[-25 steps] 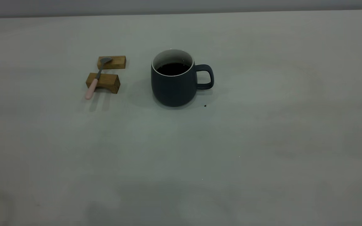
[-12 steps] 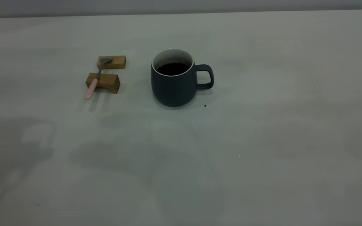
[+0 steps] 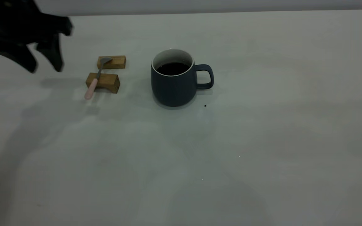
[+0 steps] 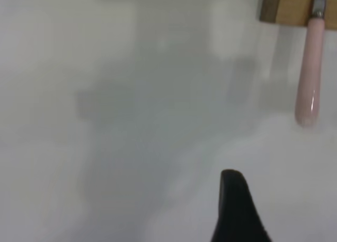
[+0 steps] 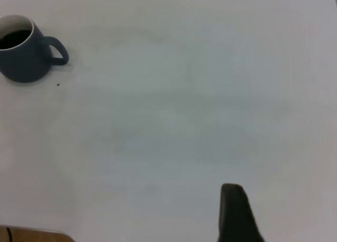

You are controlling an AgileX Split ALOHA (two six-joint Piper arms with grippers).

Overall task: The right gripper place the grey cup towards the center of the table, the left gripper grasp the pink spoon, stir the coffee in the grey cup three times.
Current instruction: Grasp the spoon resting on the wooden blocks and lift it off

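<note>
I need to pick up the pink spoon by its pink handle (image 3: 91, 89) with my left gripper next. Then it can stir the coffee in the grey cup (image 3: 173, 86).
The grey cup (image 3: 173, 86) stands upright near the middle of the table (image 3: 262, 141), its handle pointing right, with dark coffee (image 3: 173, 68) inside. The pink spoon (image 3: 93, 83) lies across two wooden blocks, bowl on the far block and pink handle (image 4: 308, 68) sticking out over the table. My left gripper (image 3: 44, 66) hovers open to the left of the spoon, apart from it; one of its fingers (image 4: 236, 210) shows in the left wrist view. My right gripper (image 5: 235, 215) shows only as a dark tip in the right wrist view, far from the cup (image 5: 23, 58).
The far wooden block (image 3: 113, 62) and the near one (image 3: 104, 82) sit left of the cup. A tiny dark speck (image 3: 205, 105) lies by the cup's base. The table's far edge (image 3: 200, 13) runs along the top of the exterior view.
My left gripper has come into the exterior view from the left and now hangs near the spoon. Shadows have shifted across the table. Cup and spoon have not moved.
</note>
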